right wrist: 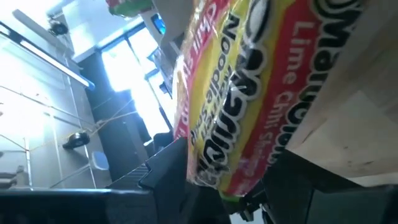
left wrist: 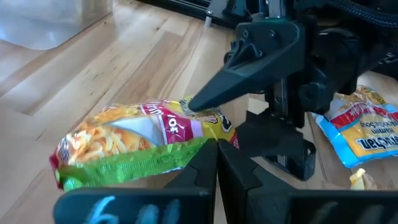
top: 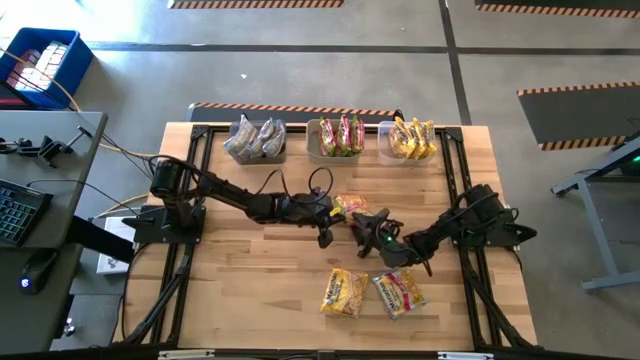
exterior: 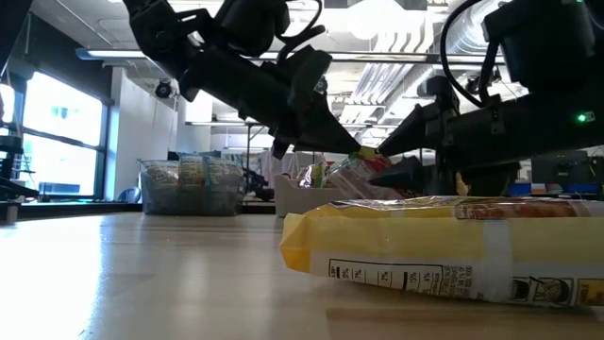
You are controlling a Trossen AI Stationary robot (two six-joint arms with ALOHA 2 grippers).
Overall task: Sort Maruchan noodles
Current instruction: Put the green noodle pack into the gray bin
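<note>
My right gripper should next grab the packet's end where its flavor lettering ends, to sort the Lime Chili Shrimp packet (top: 350, 205) among its kind.
A Maruchan noodles packet (left wrist: 137, 137), yellow with red print and a green edge, hangs at mid-table (top: 350, 207) between my two grippers. My left gripper (left wrist: 217, 171) comes from the table's left and is shut on it. My right gripper (top: 364, 222) comes from the right and is open. One of its fingers (left wrist: 205, 99) stands above the packet's end and the other (left wrist: 273, 146) below it. The middle of the right wrist view is filled by the packet's printed face (right wrist: 249, 93). Two more packets (top: 343, 293) (top: 400, 292) lie flat near the front edge. My left gripper pinches the packet's green edge (left wrist: 186, 157) between its two shut fingers. They come slanting down from the table's left. The packet hangs clear of the table (exterior: 344, 175), roughly level. Whether my right gripper's upper fingertip (left wrist: 191, 106) touches the packet's end, I cannot tell.
Three bins stand along the far edge: one with silvery packets (top: 255, 140), one with red and green packets (top: 340, 138), one with yellow packets (top: 410, 140). In the low view a yellow packet (exterior: 444, 255) lies close in front. Bare wood shows on the table's left half (top: 240, 280).
</note>
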